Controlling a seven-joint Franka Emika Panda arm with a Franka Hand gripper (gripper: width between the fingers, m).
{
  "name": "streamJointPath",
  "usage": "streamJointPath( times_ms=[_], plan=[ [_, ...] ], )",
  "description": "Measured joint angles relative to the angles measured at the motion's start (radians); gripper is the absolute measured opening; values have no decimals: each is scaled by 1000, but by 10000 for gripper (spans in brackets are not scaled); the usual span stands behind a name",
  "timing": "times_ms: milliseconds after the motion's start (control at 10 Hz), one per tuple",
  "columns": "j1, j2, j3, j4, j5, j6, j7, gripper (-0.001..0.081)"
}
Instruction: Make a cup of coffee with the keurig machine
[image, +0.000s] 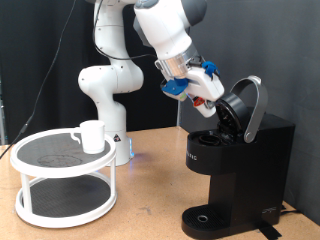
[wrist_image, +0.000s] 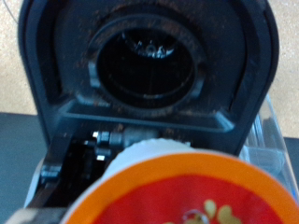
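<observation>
The coffee pod (image: 202, 100) is still above the open brew chamber in the exterior view, so my gripper must hold it and lower it about 7 cm to the chamber first, and only then let go.
The keurig machine (image: 243, 165) stands black and boxy at the exterior view's right, its hinged lid (image: 246, 104) raised open. My gripper (image: 204, 92), with blue fittings, hovers just in front of the open lid, above the brew chamber, shut on a small red-and-white coffee pod (image: 202, 100). In the wrist view the pod (wrist_image: 187, 194) fills the foreground, with the lid's round underside (wrist_image: 148, 63) and the dark chamber (wrist_image: 98, 149) behind it; a fingertip of mine shows at the bottom left. The cup (image: 92, 135), a white mug, sits on the white round table (image: 40, 205) at the left, apart from the machine.
The robot's white base (image: 105, 90) stands behind the two-tier table. The machine's round drip tray (image: 205, 218) holds nothing. A black curtain closes the back. Bare wooden tabletop (image: 150, 205) lies between the table and the machine.
</observation>
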Motion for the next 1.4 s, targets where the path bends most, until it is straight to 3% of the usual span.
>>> streamJointPath(
  times_ms=[600, 1300, 1400],
  plan=[
    [0, 59, 32, -42, -5, 121, 0, 366],
    [0, 99, 49, -49, 3, 163, -11, 370],
    [0, 99, 49, -49, 19, 169, -27, 595]
  ],
)
